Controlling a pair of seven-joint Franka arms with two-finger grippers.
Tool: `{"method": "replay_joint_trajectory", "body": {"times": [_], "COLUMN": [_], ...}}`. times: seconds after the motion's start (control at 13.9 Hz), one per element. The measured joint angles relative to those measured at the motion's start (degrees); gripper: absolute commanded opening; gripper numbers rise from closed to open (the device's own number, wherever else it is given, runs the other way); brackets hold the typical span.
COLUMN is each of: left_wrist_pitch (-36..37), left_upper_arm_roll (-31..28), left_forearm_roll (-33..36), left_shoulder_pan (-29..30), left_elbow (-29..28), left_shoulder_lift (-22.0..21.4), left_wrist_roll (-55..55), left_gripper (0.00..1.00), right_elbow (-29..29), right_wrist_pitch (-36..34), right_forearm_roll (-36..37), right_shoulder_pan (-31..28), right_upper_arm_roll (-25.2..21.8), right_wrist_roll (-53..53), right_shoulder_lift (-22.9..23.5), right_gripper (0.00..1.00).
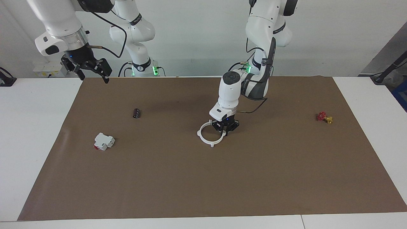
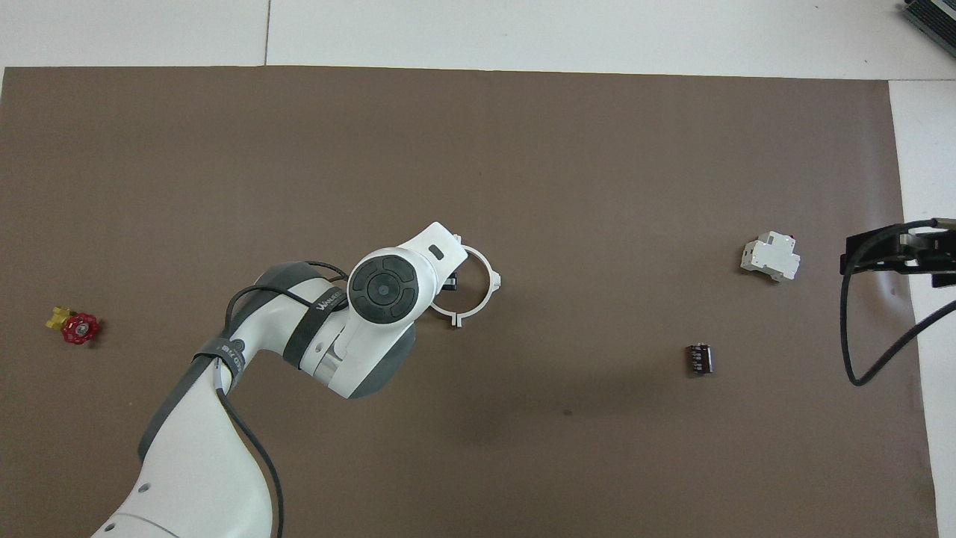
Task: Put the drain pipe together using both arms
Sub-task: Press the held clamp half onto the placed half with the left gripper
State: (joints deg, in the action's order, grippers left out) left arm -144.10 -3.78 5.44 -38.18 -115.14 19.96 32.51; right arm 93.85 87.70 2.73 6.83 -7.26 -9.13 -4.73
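Observation:
I should open my left gripper: the held arc's end touches the other white arc on the brown mat.
The drain pipe (image 1: 212,144) shows as one thin white ring with small tabs, lying on the brown mat near the middle of the table. The left arm bends down over it. My left gripper (image 1: 225,130) is shut on the ring's rim, on the side toward the left arm's end. In the overhead view the left wrist hides that gripper and part of the drain pipe (image 2: 489,299). My right gripper (image 1: 93,77) hangs open and empty, high over the mat's corner at the right arm's end, where that arm waits.
A white box with a red mark (image 1: 104,141) and a small black cylinder (image 1: 136,113) lie toward the right arm's end. A small red and yellow valve (image 1: 324,117) lies toward the left arm's end. The brown mat (image 1: 203,184) covers most of the white table.

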Motion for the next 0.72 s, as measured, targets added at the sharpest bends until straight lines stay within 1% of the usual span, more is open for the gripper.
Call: {"method": "replay_joint_trajectory", "body": {"times": [0.5, 0.57, 0.65, 0.72], "left_wrist_pitch": [-0.17, -0.18, -0.19, -0.21], "left_upper_arm_roll": [0.00, 0.00, 0.00, 0.00], "left_forearm_roll": [0.00, 0.00, 0.00, 0.00], "left_shoulder_pan": [0.00, 0.00, 0.00, 0.00], "left_elbow": [0.00, 0.00, 0.00, 0.00], "left_shoulder_lift": [-0.01, -0.02, -0.02, -0.02], "left_wrist_roll": [0.24, 0.50, 0.65, 0.73], "left_gripper": [0.00, 0.08, 0.24, 0.51], "right_elbow": [0.00, 0.00, 0.00, 0.00], "right_wrist_pitch": [0.00, 0.00, 0.00, 0.00], "right_forearm_roll": [0.00, 0.00, 0.00, 0.00], "right_shoulder_pan": [0.00, 0.00, 0.00, 0.01], "right_upper_arm_roll": [0.00, 0.00, 0.00, 0.00], "right_wrist_roll": [0.00, 0.00, 0.00, 0.00], "right_shoulder_lift": [0.00, 0.00, 0.00, 0.00], "right_gripper": [1.00, 1.00, 1.00, 1.00]}}
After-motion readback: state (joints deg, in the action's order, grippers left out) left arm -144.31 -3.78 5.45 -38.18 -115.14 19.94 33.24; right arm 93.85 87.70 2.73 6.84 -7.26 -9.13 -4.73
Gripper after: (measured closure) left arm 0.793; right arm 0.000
